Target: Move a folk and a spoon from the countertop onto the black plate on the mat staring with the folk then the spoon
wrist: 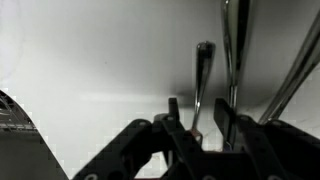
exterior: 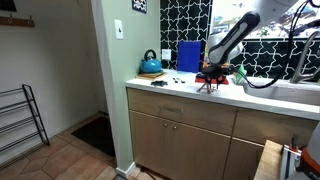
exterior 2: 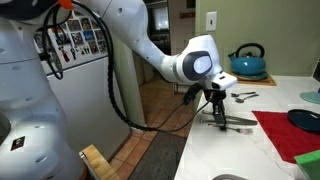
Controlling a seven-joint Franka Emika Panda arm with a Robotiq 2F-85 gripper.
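The thin utensil handle is between my open fingers, and its neighbors are outside the gap. I need to close my gripper now, as that would hold the handle.
My gripper [exterior 2: 217, 113] is down at the countertop [exterior 2: 215, 150], just beside the red mat [exterior 2: 285, 138]. In the wrist view its two fingers [wrist: 197, 106] stand apart with a thin metal utensil handle [wrist: 201, 75] between them, not clamped. I cannot tell whether it is the fork or the spoon. Two more metal utensils [wrist: 232, 45] lie beside it on the white surface. In an exterior view the cutlery [exterior 2: 238, 121] lies under the gripper. The black plate [exterior 2: 305, 120] sits on the mat to the right. The gripper also shows in an exterior view [exterior: 208, 85].
A teal kettle [exterior 2: 248, 62] stands at the back of the countertop, also in an exterior view [exterior: 150, 65]. More small cutlery [exterior 2: 243, 97] lies near it. A blue board [exterior: 188, 57] leans on the tiled wall. A sink [exterior: 290, 92] lies beyond the mat.
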